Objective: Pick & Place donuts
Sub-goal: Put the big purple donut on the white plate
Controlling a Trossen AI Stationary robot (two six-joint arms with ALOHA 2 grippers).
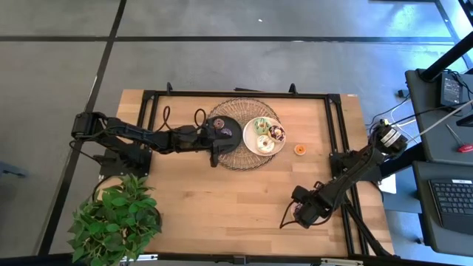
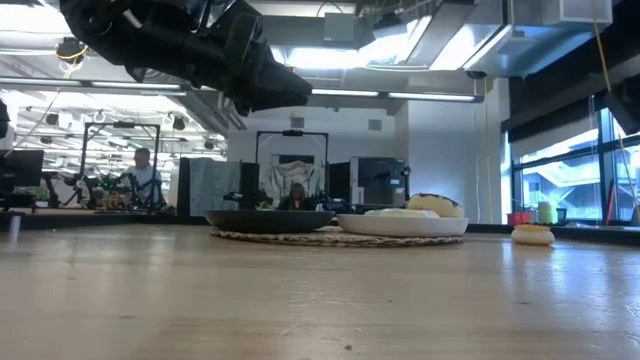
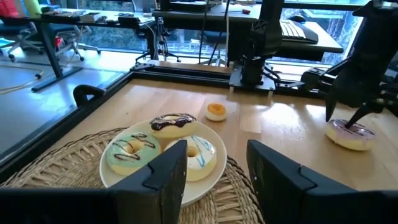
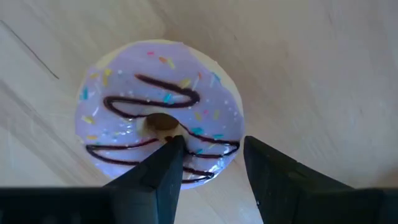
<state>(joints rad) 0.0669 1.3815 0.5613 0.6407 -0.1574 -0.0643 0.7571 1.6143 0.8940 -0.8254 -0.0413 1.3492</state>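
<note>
The fingers of my right gripper straddle the ring [image 4: 214, 144] of the striped donut, down at the hole [image 4: 160, 121] and the donut's outer rim, so now it is time to close.
The white plate [image 1: 252, 146] holds the green [image 3: 130, 153], cream [image 3: 200, 154] and chocolate-sprinkled [image 3: 172, 123] donuts. The mini orange donut [image 1: 299, 149] lies on the wood to its right. The pink-striped donut [image 4: 158, 118] lies flat on the table near the near right corner. My right gripper [image 4: 208, 146] stands open over it, pointing down, with one finger at the hole and one outside the rim. My left gripper [image 3: 214, 149] is open and hovers above the black plate [image 1: 228, 145], facing the white plate. Small dark minis [image 1: 219, 124] show on the black plate beside it. My right gripper has one fingertip [image 4: 169, 149] at the hole of the pink-striped donut and the other [image 4: 264, 155] outside its rim, coming from above. The donut lies flat on the table. I cannot tell whether either finger touches it.
Both plates sit on a round woven mat [image 1: 240, 161]. A potted plant [image 1: 114, 222] fills the near left corner. Black frame rails [image 1: 336, 125] run along the table's sides. Bare wood [image 1: 222, 199] spreads across the near middle. People and desks show in the room beyond.
</note>
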